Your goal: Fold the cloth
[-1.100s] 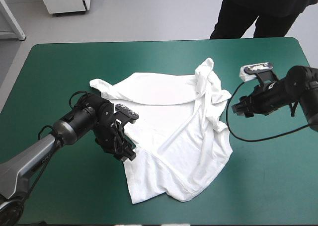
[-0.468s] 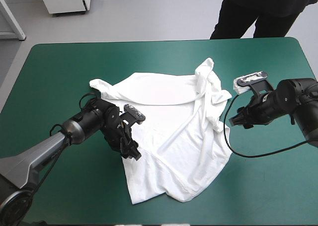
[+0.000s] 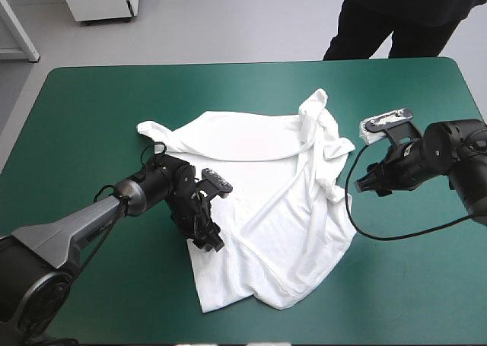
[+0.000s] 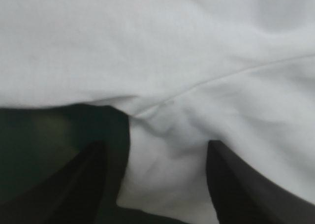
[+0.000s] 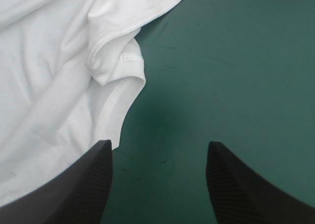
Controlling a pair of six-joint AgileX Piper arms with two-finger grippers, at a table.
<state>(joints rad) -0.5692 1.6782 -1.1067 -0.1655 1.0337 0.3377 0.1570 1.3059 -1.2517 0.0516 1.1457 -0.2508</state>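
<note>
The shirt is lying wrinkled and loose on the table, so my left gripper should pinch it by the hem edge (image 4: 162, 207) next.
The white T-shirt (image 3: 266, 209) lies partly spread and rumpled in the middle of the teal-green table (image 3: 91, 118), one sleeve bunched toward the right. My left gripper (image 3: 207, 236) sits low at the shirt's left edge. In the left wrist view it (image 4: 155, 184) is open, a fold of the T-shirt (image 4: 167, 76) lying between its black fingers (image 4: 83, 179). My right gripper (image 3: 359, 182) hovers just right of the bunched sleeve. Seen in the right wrist view, it (image 5: 158, 177) is open over bare cover, the sleeve hem (image 5: 118, 69) just ahead.
A black cable loop (image 3: 396, 232) hangs from my right arm, right of the shirt. Bare teal-green cover (image 3: 426, 285) surrounds the shirt on all sides.
My left gripper has slid rightward and toward the near edge along the shirt's left side, onto the cloth. The right gripper shifted slightly left toward the sleeve.
</note>
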